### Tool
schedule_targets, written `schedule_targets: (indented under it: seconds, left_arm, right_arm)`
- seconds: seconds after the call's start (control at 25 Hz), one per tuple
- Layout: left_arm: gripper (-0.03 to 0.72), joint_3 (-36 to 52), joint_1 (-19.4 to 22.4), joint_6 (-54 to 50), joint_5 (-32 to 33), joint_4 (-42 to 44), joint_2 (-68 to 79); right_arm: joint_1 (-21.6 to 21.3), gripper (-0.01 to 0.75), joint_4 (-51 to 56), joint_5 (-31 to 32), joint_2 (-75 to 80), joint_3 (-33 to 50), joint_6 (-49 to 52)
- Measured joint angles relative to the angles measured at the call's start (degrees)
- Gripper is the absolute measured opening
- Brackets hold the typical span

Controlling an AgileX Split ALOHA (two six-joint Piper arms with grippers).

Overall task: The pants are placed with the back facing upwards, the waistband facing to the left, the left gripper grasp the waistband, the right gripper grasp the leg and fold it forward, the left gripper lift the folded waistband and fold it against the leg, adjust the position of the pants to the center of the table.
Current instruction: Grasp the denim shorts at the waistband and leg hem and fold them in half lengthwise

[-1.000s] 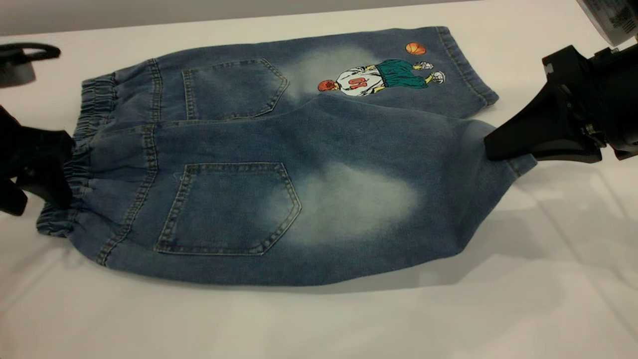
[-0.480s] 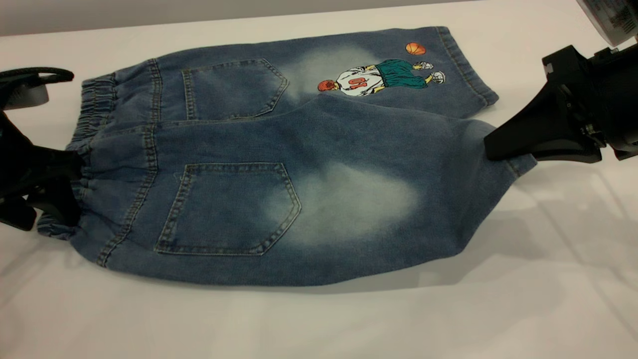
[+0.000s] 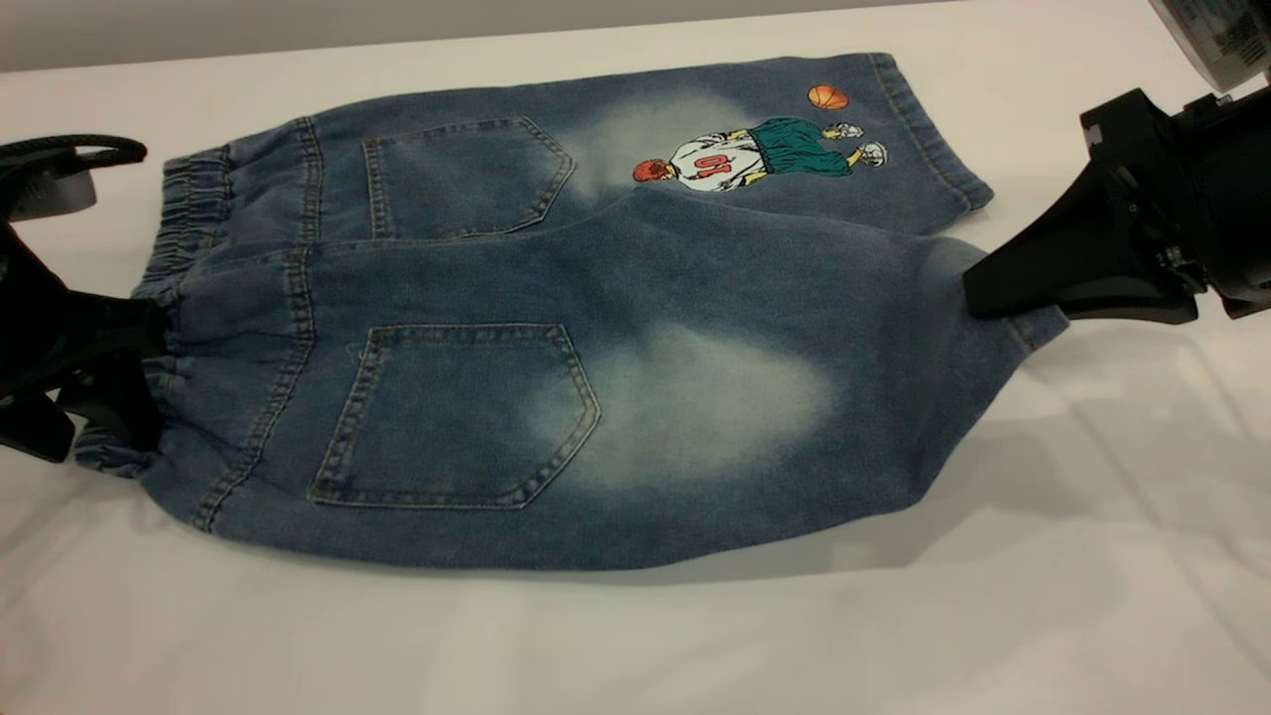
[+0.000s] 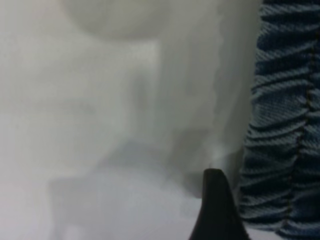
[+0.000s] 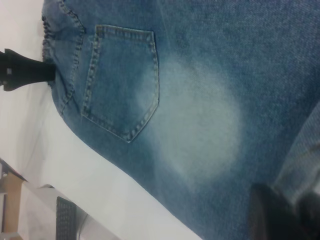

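My left gripper's fingers reach down on both sides of the gathered waistband's near end (image 3: 113,451) (image 4: 270,200). My left gripper needs to close on the waistband now.
The blue denim pants (image 3: 556,328) lie back up on the white table (image 3: 635,645), elastic waistband (image 3: 189,209) to the left. The basketball-player print (image 3: 755,154) is on the far leg. The plain leg (image 3: 894,338) with a pale faded patch lies nearer and partly over the far one. My left gripper (image 3: 149,375) is at the near end of the waistband, open, its fingers (image 4: 215,210) on either side of the gathered edge (image 4: 285,125). My right gripper (image 3: 978,298) is shut on the plain leg's hem, which it holds slightly off the table; its fingers (image 5: 272,215) press the denim.
A black cable loop (image 3: 70,149) is on the left arm above the gripper. The right arm's white labelled part (image 3: 1216,35) sits at the top right corner. Bare table stretches in front of the pants.
The left gripper has moved down onto the waistband's near end, nudging the gathered edge. The cable loop above it shifted down as well. The right gripper and the leg have stayed put.
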Motion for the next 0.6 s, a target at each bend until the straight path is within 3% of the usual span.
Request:
schedule_targets:
  seconds: [0.44, 0.6]
  left_arm:
    - [0.43, 0.1, 0.0, 0.0, -1.6, -3.2, 0.0]
    - [0.374, 0.1, 0.0, 0.0, -1.7, -3.2, 0.0]
  right_arm:
    - [0.0, 0.014, 0.0, 0.0, 0.0, 0.0, 0.0]
    - [0.0, 0.014, 0.0, 0.0, 0.0, 0.0, 0.0]
